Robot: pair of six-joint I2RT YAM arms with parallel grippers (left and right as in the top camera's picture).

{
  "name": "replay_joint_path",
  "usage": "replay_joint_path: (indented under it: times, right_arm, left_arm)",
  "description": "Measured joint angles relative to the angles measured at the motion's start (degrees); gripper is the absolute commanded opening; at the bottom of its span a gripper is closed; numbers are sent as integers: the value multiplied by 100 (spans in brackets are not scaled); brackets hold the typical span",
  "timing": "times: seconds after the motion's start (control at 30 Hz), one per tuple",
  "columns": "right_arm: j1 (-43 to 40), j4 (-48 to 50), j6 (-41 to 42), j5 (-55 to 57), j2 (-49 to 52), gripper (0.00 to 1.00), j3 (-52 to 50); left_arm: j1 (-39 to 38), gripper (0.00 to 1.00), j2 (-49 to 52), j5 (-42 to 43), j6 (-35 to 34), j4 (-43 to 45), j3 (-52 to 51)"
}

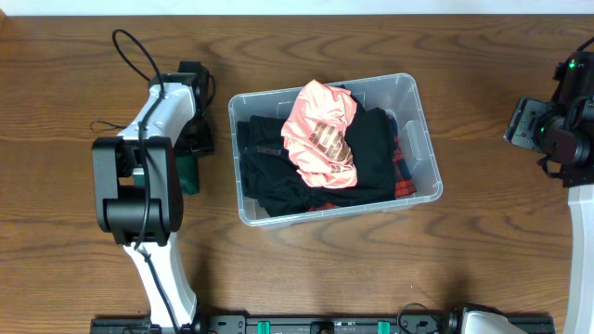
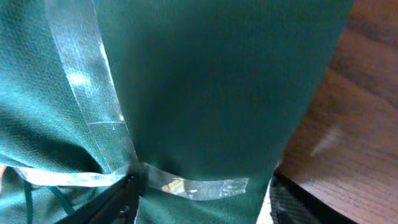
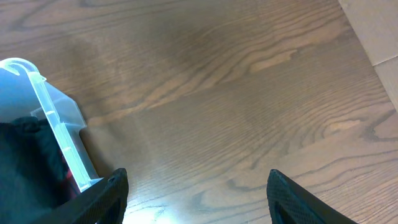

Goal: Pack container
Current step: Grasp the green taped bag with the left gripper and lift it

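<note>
The taped edge point(image 2: 201, 189) of the green cloth point(image 2: 205, 93) lies between my left gripper's fingers, so it is time for my left gripper to close. Closing now would catch the cloth.
The container point(image 1: 422, 139) is a clear plastic bin at the table's middle, holding black clothes point(image 1: 278, 172), a pink garment point(image 1: 320, 134) on top and a red-and-black piece at its right wall. My left gripper point(image 1: 193, 148) is to the left of the bin, over a green cloth bundle point(image 1: 189, 174). In the left wrist view the green cloth point(image 2: 205, 93), bound with clear tape strips point(image 2: 199, 185), fills the frame between my spread fingers point(image 2: 202, 205). My right gripper point(image 3: 196, 199) is open and empty over bare wood, with the bin's corner point(image 3: 59, 124) at its left.
The left arm's links point(image 1: 135, 190) lie over most of the green bundle. The right arm point(image 1: 557, 125) is at the table's right edge. Wooden tabletop point(image 1: 483, 250) surrounds the bin.
</note>
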Motion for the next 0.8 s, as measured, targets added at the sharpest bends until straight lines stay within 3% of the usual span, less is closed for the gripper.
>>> replay_joint_path:
  times: [0.17, 0.2, 0.27, 0.37, 0.8]
  right_arm:
    - [0, -2, 0, 0, 0, 70, 0]
    - [0, -4, 0, 0, 0, 70, 0]
    - [0, -4, 0, 0, 0, 69, 0]
    - [0, -2, 0, 0, 0, 70, 0]
    - [0, -4, 0, 0, 0, 70, 0]
  left_arm:
    - [2, 68, 0, 33, 4, -15, 0]
    - [2, 63, 0, 35, 4, -22, 0]
    - [2, 33, 0, 31, -24, -26, -2]
    - [2, 7, 15, -63, -4, -44, -7]
    - [-39, 6, -372, -404, 42, -518, -7]
